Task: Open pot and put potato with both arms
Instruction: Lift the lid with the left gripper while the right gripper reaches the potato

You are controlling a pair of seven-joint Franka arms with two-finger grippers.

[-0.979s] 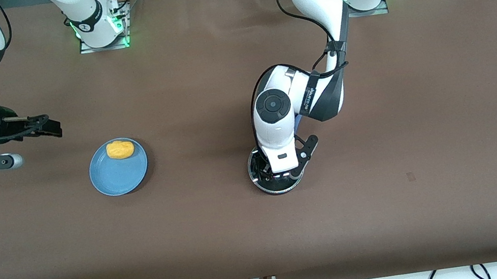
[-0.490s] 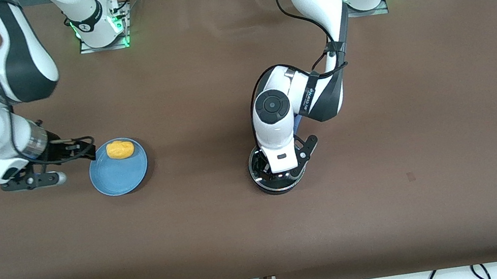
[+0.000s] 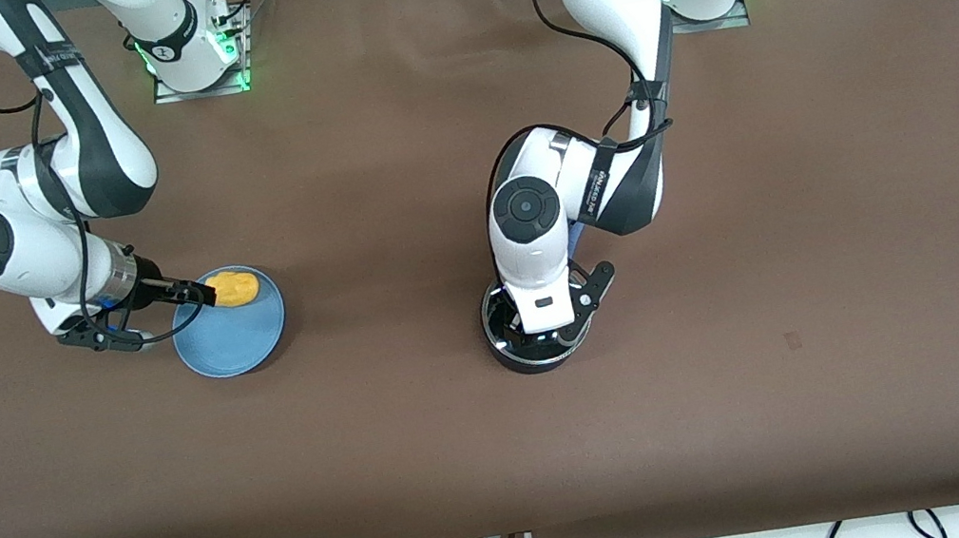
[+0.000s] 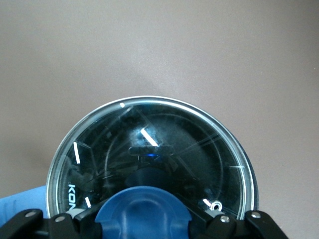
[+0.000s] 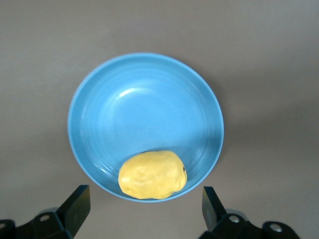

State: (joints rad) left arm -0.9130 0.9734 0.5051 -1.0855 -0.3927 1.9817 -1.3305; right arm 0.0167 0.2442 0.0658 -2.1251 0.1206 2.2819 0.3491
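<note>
My right gripper next needs to pick up the yellow potato (image 3: 233,288) by its rounded sides. Then it can put the potato into the black pot (image 3: 540,361).
The black pot (image 3: 540,361) stands mid-table under my left arm, with its glass lid (image 4: 149,139) on it. A bit of its blue handle (image 4: 22,211) shows. My left gripper (image 4: 144,221) points straight down over the pot (image 3: 544,328), with its fingers against both sides of the lid's blue knob (image 4: 142,206). The yellow potato (image 3: 233,288) lies on a flat blue plate (image 3: 232,337) toward the right arm's end. My right gripper (image 3: 195,297) is open and low at the plate's edge beside the potato (image 5: 152,174). Its fingers (image 5: 75,204) stand wide apart, short of the potato.
Bare brown table surrounds the plate and the pot. The arm bases stand along the table edge farthest from the front camera. Cables hang below the table's near edge.
My right arm has swung in from the table's end and come down, bringing its open gripper to the plate's edge beside the potato. My left gripper has stayed on the lid.
</note>
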